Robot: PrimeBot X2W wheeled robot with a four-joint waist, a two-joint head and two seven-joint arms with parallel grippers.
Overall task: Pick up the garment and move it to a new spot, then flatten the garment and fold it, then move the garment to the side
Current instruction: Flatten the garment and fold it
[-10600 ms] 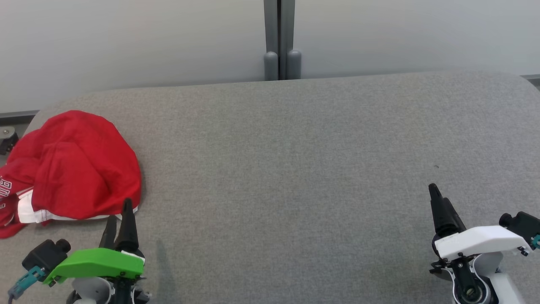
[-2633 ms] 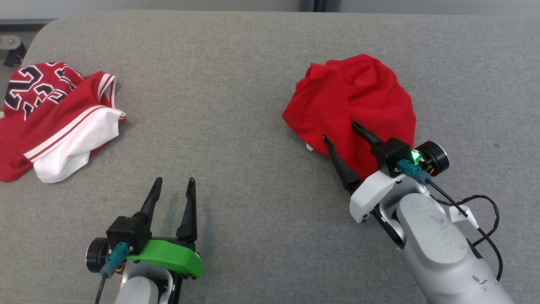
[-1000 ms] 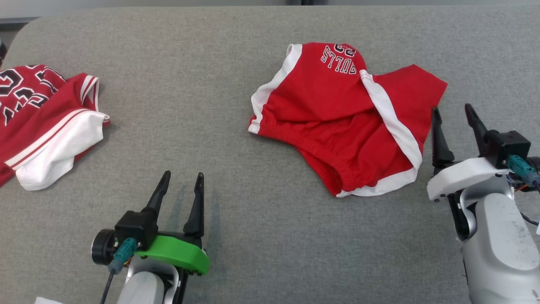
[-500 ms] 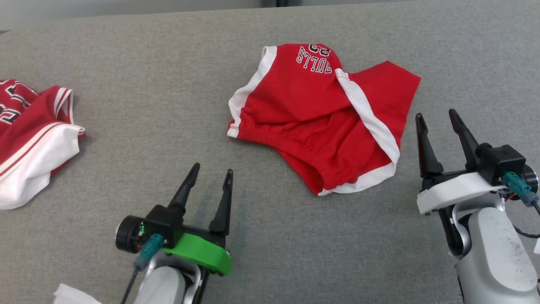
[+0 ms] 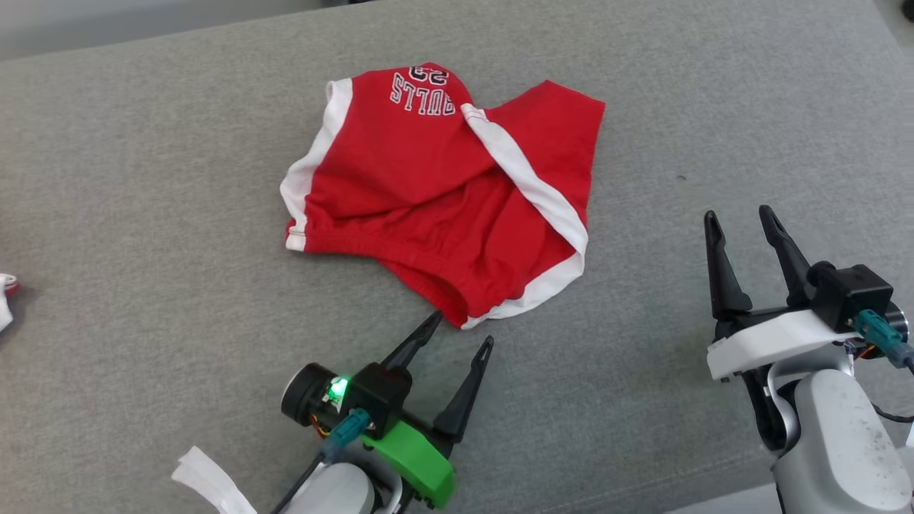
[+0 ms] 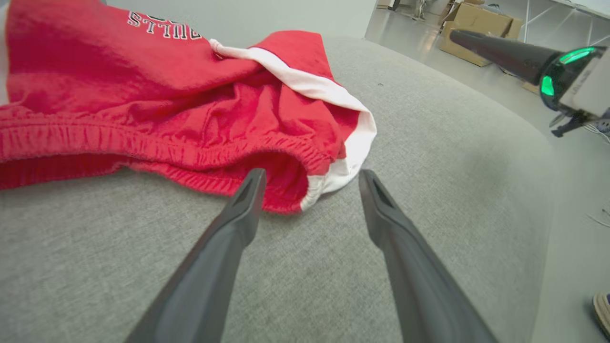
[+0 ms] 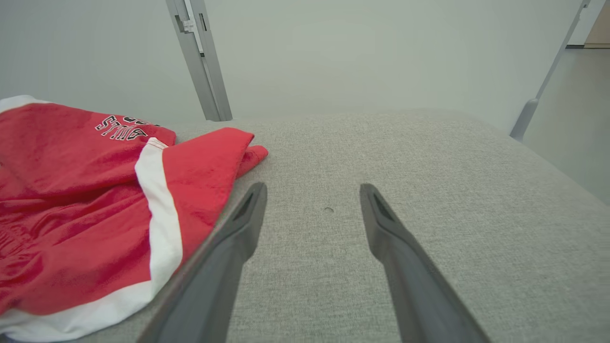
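Observation:
My left gripper grabs the garment by its white-striped waistband corner (image 5: 468,322) (image 6: 312,193) next. The waistband hangs wide open and its edge stands up off the cushion.
The garment (image 5: 443,200) is a pair of red shorts with white side stripes and "BULLS" lettering, lying rumpled on the grey cushioned surface (image 5: 143,178). My left gripper (image 5: 463,330) is open, its fingertips just short of the waistband's near corner (image 6: 305,186). In the left wrist view the garment (image 6: 157,105) lies above the left gripper (image 6: 310,178). My right gripper (image 5: 739,218) is open and empty, to the right of the garment, apart from it. The right wrist view shows the garment (image 7: 86,209) left of that gripper (image 7: 312,190).
A corner of another red-and-white piece of clothing (image 5: 6,300) shows at the far left edge. A white strip (image 5: 211,482) hangs near my left arm. The surface's right edge (image 6: 548,157) drops to the floor, where cardboard boxes (image 6: 479,28) stand. A grey post (image 7: 198,57) rises behind.
The head camera has swung right, so the whole scene slid left. My left gripper has come forward and to the right, up to the waistband's near corner. The garment lies as before.

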